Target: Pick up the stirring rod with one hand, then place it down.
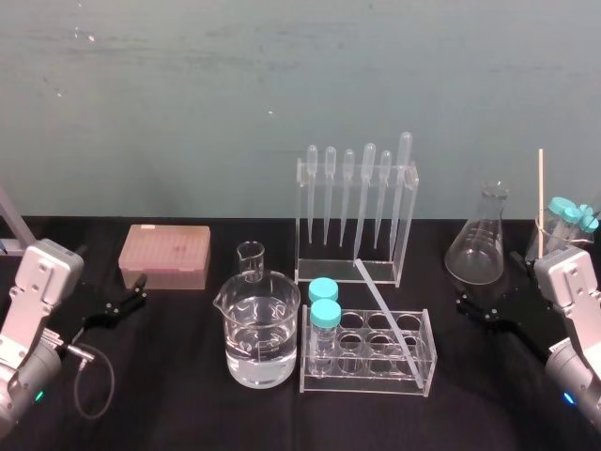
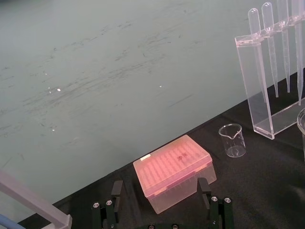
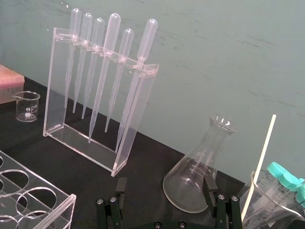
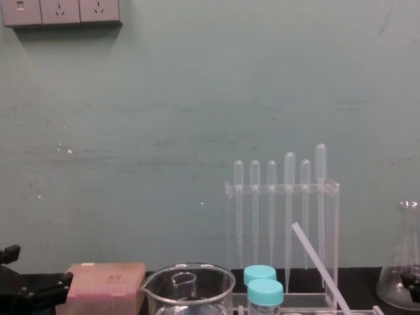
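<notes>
I will next use my right gripper to pick up the stirring rod by its free upper part (image 4: 314, 255), because the clear rack (image 4: 362, 312) crowds the lower part of the rod.
The stirring rod (image 1: 387, 319) is a thin translucent white rod leaning slantwise in the clear test tube rack (image 1: 428, 362), its far end raised in front of the pipette stand. In the chest view the stirring rod (image 4: 318, 262) rises at a slant in front of the pipettes. My right gripper (image 1: 484, 310) hovers low at the right, open and empty, apart from the rod and beside the conical flask (image 1: 481, 240); its fingers (image 3: 209, 185) stand wide. My left gripper (image 1: 113, 305) rests open at the far left near the pink tip box (image 1: 164, 256), fingers (image 2: 116, 191) spread.
A large beaker (image 1: 261, 329) of clear liquid and a small beaker (image 1: 250, 258) sit left of the rack, which holds two teal-capped tubes (image 1: 324, 310). The pipette stand (image 1: 357, 211) is behind. At the far right a beaker (image 3: 274, 205) holds capped tubes and a cream stick (image 1: 541, 188).
</notes>
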